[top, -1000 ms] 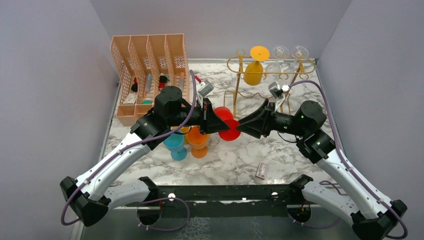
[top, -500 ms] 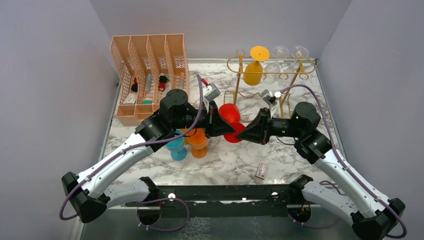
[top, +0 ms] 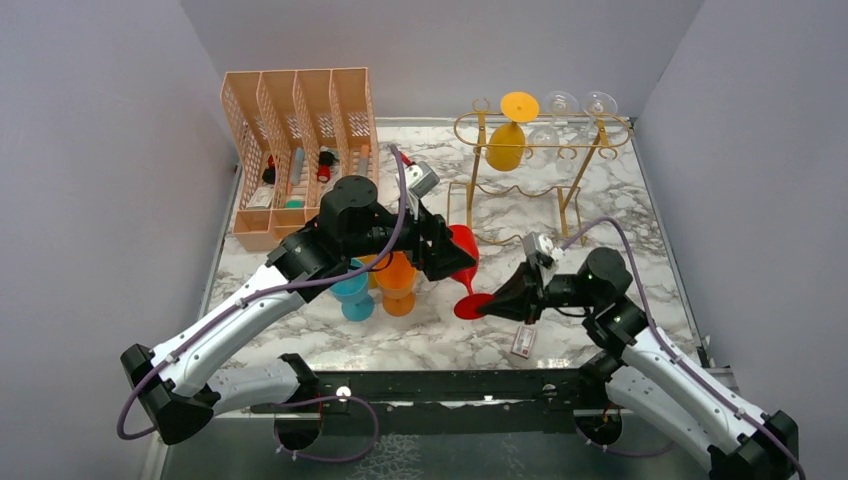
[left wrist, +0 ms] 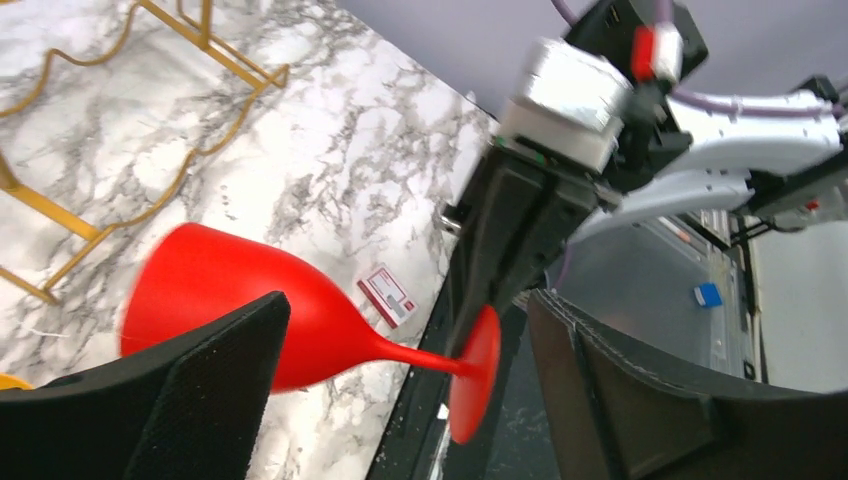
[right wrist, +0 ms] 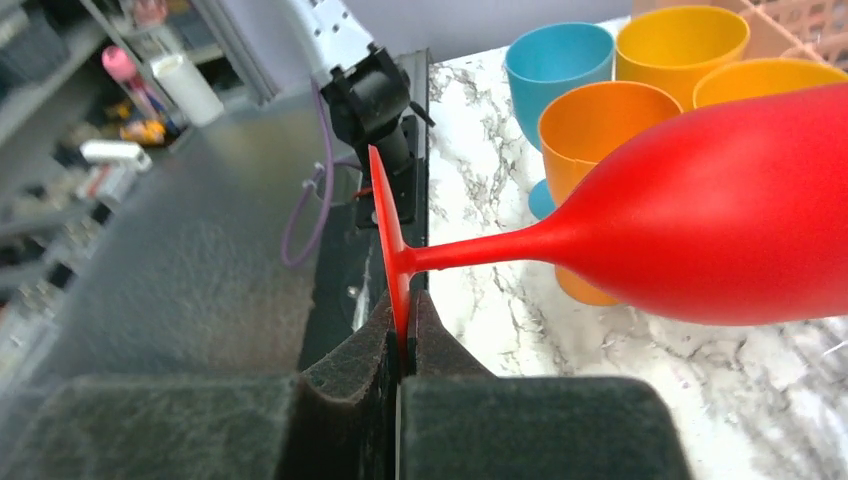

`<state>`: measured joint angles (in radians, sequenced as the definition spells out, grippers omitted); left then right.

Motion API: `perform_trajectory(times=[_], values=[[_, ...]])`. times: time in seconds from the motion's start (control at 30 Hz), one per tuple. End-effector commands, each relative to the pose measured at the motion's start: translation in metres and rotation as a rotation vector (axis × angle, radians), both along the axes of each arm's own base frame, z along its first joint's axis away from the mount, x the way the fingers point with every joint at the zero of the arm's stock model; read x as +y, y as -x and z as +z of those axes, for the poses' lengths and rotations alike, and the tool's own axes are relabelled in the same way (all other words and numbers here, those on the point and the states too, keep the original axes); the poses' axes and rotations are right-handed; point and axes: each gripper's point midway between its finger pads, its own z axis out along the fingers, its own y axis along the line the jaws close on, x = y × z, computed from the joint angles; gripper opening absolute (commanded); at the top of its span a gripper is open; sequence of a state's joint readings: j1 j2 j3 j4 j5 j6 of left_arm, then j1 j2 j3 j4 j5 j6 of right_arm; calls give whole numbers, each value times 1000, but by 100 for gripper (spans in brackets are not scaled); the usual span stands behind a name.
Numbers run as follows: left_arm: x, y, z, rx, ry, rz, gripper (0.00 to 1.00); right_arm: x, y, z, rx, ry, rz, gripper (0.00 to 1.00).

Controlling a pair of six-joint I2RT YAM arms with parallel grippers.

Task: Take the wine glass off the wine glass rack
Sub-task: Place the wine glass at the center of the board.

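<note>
My left gripper reaches the red wine glass next and grabs the bowl's rim (top: 461,229) (left wrist: 148,284), so the glass's round foot will be free to set it upright once my right gripper lets go of it.
The red wine glass (top: 464,258) lies tilted on its side in the air above the marble, away from the gold wire wine glass rack (top: 545,143) at the back right. My right gripper (top: 494,303) is shut on the thin edge of the glass's round foot (right wrist: 388,225), its tips (right wrist: 402,332) pinching the disc. My left gripper (top: 448,256) stands open. Its two fingers (left wrist: 210,380) flank the bowl (left wrist: 225,285) and stem without touching them. From the left wrist, the right gripper's black fingers (left wrist: 505,250) show behind the foot.
A yellow wine glass (top: 507,138) and two clear ones (top: 562,106) hang upside down on the rack. A blue cup (top: 351,290) and orange cups (top: 398,285) stand under the left arm. A peach lattice organiser (top: 300,140) is back left. A small card (top: 524,341) lies near the front edge.
The left gripper, shut on the red glass before, has opened. The right gripper closed on the foot and drew the glass down and toward the near edge.
</note>
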<state>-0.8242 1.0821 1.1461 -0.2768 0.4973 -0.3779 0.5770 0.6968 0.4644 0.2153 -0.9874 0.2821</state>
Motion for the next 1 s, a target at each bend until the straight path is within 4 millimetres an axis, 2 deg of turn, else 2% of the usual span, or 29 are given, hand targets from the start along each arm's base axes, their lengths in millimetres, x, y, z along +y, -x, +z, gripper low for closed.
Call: perform_trajectory(times=[0.0,0.13,0.23,0.37,0.47,0.6,0.77,0.87,0.97], values=[[8,-27,9,-23,-34,131,96,-7,22,7,-457,-106,132,1],[20,-47,8,30,-30,179,98,-11,26,-5,-573,-90,144,1],[29,-54,11,70,14,160,98,-14,27,-16,-583,-59,157,1],[22,-34,13,117,71,-9,97,-15,35,-24,-589,-59,208,1],[17,-13,10,157,81,-156,90,-15,37,-22,-598,-70,224,1],[19,1,5,152,81,-234,86,-15,35,-22,-608,-66,214,1],[20,8,-6,181,71,-273,81,-16,40,-21,-613,-74,238,1],[20,11,-8,189,70,-291,74,-16,40,-21,-616,-75,238,1],[20,17,-7,179,72,-325,60,-15,33,-22,-612,-51,197,1]])
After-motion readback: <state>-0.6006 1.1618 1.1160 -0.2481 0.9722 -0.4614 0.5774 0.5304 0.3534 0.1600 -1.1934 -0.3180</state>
